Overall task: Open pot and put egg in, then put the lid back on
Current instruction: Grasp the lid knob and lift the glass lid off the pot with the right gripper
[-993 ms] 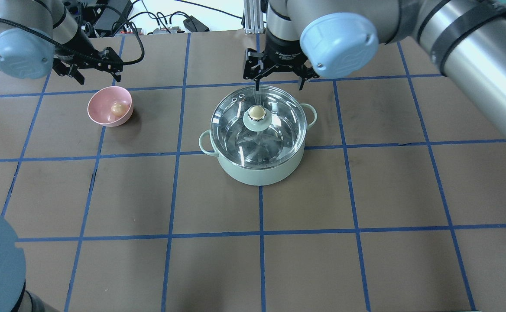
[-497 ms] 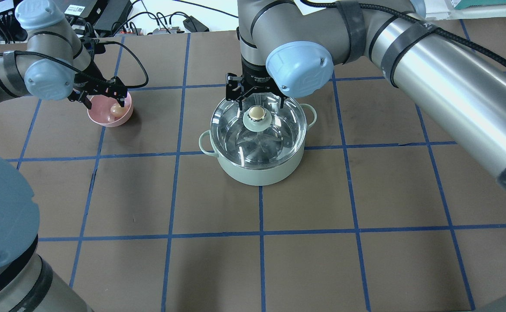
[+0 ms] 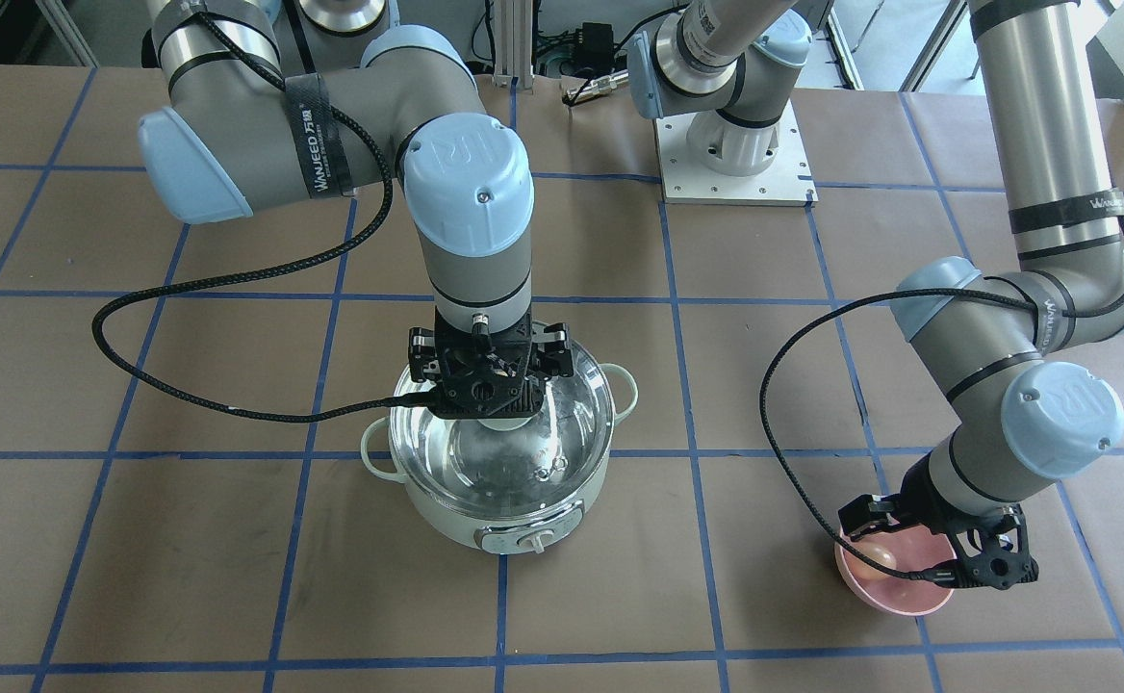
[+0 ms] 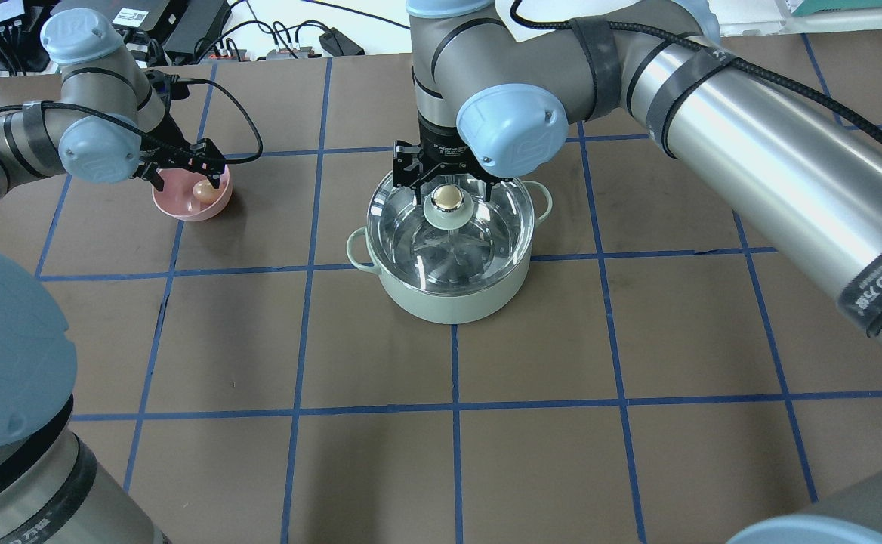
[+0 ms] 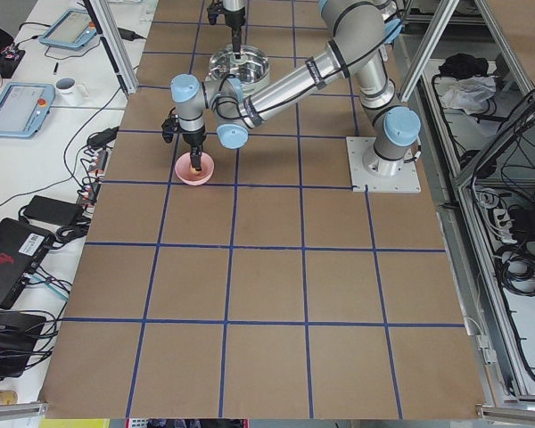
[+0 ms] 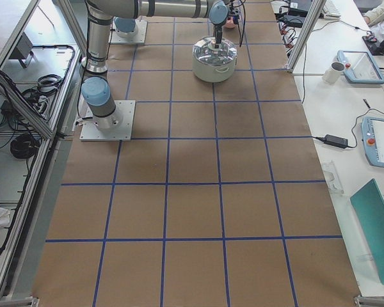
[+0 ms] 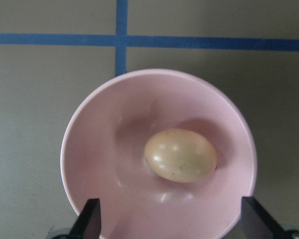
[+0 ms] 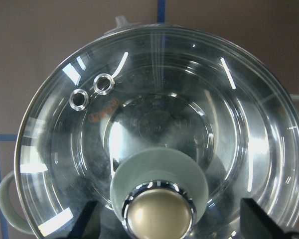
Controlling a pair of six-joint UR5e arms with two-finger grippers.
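The right gripper grabs the glass lid by its narrow tan knob (image 8: pixel 159 214) next, since the lid is wider than the open fingers.
The mint-green pot (image 4: pixel 452 298) stands mid-table with the glass lid (image 4: pixel 479 242) on it. My right gripper (image 4: pixel 450 190) is open just above the lid's tan knob (image 4: pixel 447 197), one finger on each side and not touching it. In the right wrist view the knob (image 8: pixel 158 215) sits between the open fingertips (image 8: pixel 88 220). The brown egg (image 7: pixel 180 155) lies in a pink bowl (image 7: pixel 89 149) on the table's left side (image 4: pixel 184 205). My left gripper (image 4: pixel 181 172) is open, low over the bowl, with its fingertips (image 7: pixel 91 219) near the rim and the egg just ahead of them.
Cables and power bricks (image 4: pixel 192 30) lie along the table's far edge. The right arm's long forearm (image 4: pixel 750 151) crosses above the right half of the table. The arms' base plate (image 3: pixel 735 154) is at the robot's side of the table.
My right gripper has come forward and down from behind the pot to straddle the lid's knob. My left gripper has moved from behind the bowl to low over it.
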